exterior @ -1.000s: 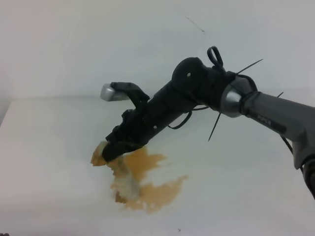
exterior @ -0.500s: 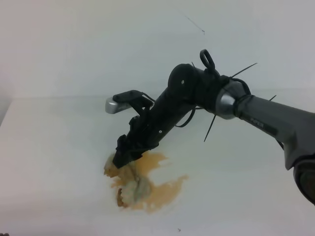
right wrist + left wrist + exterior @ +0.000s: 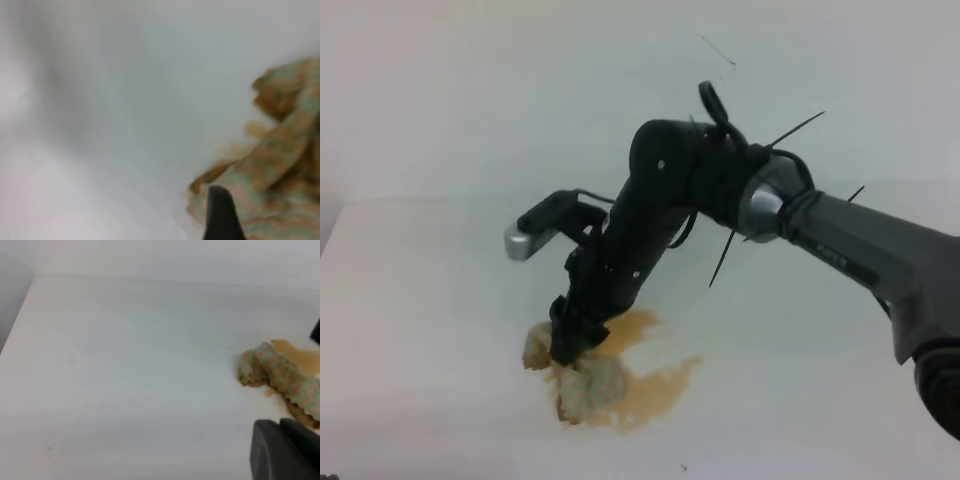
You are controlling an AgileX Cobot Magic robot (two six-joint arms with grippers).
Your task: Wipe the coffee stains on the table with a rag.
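Next, the right gripper grabs the rag by its bunched middle (image 3: 573, 361), where the folds stand up, to wipe the coffee stains.
The coffee stains (image 3: 658, 388) form an orange-brown splotch on the white table (image 3: 420, 300), near its front middle. The rag (image 3: 588, 385), a crumpled beige cloth with brown blotches, lies loose on the splotch's left part; it also shows in the left wrist view as the rag (image 3: 280, 380) and in the right wrist view as the rag (image 3: 285, 145). My right gripper (image 3: 565, 345) points down at the rag's upper left edge, open, with only one dark fingertip (image 3: 220, 212) showing over the cloth. A dark part of the left gripper (image 3: 282, 452) shows at the frame's corner, short of the rag.
The right arm (image 3: 800, 215) reaches in from the right and crosses the middle, with loose cable ties sticking out at its wrist. A pale wall stands behind the table's far edge (image 3: 440, 200).
The right gripper has let go of the rag, which it held shut a second ago. The arm's wrist swung left and upright, and the rag now lies crumpled on the stain.
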